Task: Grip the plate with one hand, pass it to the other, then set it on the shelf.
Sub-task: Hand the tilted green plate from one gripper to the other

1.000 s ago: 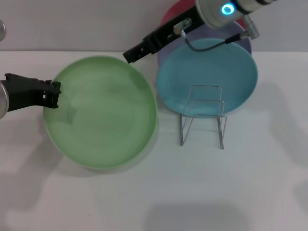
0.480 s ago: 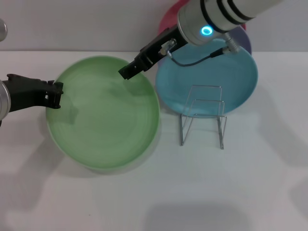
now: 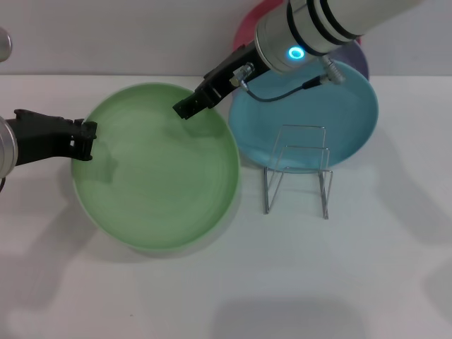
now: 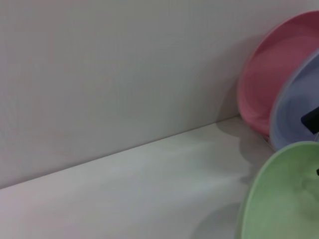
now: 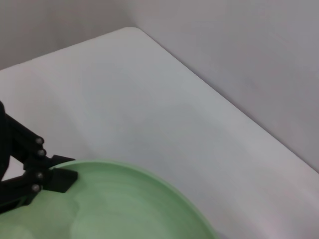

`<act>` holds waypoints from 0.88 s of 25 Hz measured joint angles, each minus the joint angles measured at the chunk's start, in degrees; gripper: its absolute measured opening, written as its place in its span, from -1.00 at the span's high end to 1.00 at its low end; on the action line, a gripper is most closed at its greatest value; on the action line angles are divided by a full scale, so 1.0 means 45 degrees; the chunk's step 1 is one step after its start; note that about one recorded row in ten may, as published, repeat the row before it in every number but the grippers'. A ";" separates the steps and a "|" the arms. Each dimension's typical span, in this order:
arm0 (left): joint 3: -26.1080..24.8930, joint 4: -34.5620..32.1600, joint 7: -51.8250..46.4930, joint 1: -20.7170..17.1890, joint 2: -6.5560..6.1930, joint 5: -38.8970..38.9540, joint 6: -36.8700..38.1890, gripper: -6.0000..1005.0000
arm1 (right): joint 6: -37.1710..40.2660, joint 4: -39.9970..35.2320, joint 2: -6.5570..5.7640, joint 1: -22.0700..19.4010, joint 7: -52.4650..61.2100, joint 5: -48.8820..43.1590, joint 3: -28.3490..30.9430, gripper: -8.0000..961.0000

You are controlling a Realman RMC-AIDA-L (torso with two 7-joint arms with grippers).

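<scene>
I should close my right gripper on the light green plate (image 3: 157, 173). The fingers reach across the plate's far rim (image 3: 221, 116), and one black finger is inside the plate's outline.
The light green plate (image 3: 159, 169) is held a little above the white table, its shadow showing beneath it. My left gripper (image 3: 85, 141), black on a silver-grey arm, is shut on the plate's left rim; the right wrist view shows it clamped there (image 5: 45, 177) on the plate (image 5: 124, 209). My right gripper (image 3: 187, 107), black on the white banded arm with the blue ring, is at the plate's far right rim. The silver wire rack (image 3: 296, 173) stands to the right of the plate. The plate's edge also shows in the left wrist view (image 4: 284, 199).
A turquoise plate (image 3: 311, 116) leans behind the rack, with a lavender plate (image 3: 359, 62) and a pink plate (image 3: 248, 25) behind it by the wall. The left wrist view shows the pink plate (image 4: 269, 74) and the lavender plate (image 4: 299, 109).
My right arm has swung down and left, bringing its gripper to the plate's far rim. The left gripper has carried the plate slightly to the right.
</scene>
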State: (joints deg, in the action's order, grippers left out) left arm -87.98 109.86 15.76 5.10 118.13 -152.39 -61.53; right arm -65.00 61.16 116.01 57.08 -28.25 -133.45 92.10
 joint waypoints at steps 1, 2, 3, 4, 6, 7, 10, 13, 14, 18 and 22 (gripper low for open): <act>0.0000 0.0000 0.0001 0.0007 -0.0001 0.0004 0.0000 0.78 | 0.0032 -0.0064 0.0000 0.0009 -0.0003 0.0011 0.0000 -0.69; 0.0000 0.0000 0.0003 0.0021 -0.0001 0.0012 -0.0001 0.78 | 0.0108 -0.0223 0.0001 0.0018 -0.0008 0.0061 0.0011 -0.68; 0.0000 0.0000 0.0003 0.0021 -0.0001 0.0012 -0.0001 0.78 | 0.0108 -0.0223 0.0001 0.0018 -0.0008 0.0061 0.0011 -0.67; 0.0000 0.0000 0.0003 0.0033 -0.0001 0.0017 -0.0005 0.77 | 0.0138 -0.0274 0.0003 0.0020 -0.0012 0.0084 0.0012 -0.67; 0.0000 0.0001 0.0006 0.0053 -0.0002 0.0028 -0.0020 0.77 | 0.0197 -0.0338 0.0012 0.0023 -0.0030 0.0109 0.0004 -0.66; 0.0000 0.0000 0.0006 0.0061 -0.0001 0.0034 -0.0022 0.76 | 0.0219 -0.0416 0.0031 0.0026 -0.0064 0.0117 -0.0002 -0.65; 0.0000 0.0001 0.0012 0.0077 -0.0002 0.0078 -0.0021 0.75 | 0.0222 -0.0470 0.0053 0.0028 -0.0150 0.0111 -0.0003 -0.45; 0.0000 0.0000 0.0025 0.0078 -0.0002 0.0109 0.0004 0.74 | 0.0232 -0.0479 0.0086 0.0019 -0.0519 0.0081 -0.0016 -0.21; 0.0000 -0.0004 0.0028 0.0080 -0.0001 0.0112 0.0016 0.74 | 0.0239 -0.0472 0.0092 -0.0008 -0.0618 0.0080 -0.0018 -0.11; 0.0026 -0.0104 0.0031 0.0122 0.0000 0.0124 0.0028 0.73 | 0.0334 -0.0205 0.0104 -0.0235 -0.0899 0.0083 -0.0020 0.29; 0.0132 -0.0032 0.0033 0.0154 0.0014 0.0128 0.0028 0.72 | 0.0294 0.0264 0.0102 -0.0537 -0.0998 0.0052 -0.0019 0.68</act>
State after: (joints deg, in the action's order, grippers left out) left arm -87.39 109.72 15.91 5.79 118.19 -151.81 -61.40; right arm -63.67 62.35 116.48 54.66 -32.75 -133.21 92.01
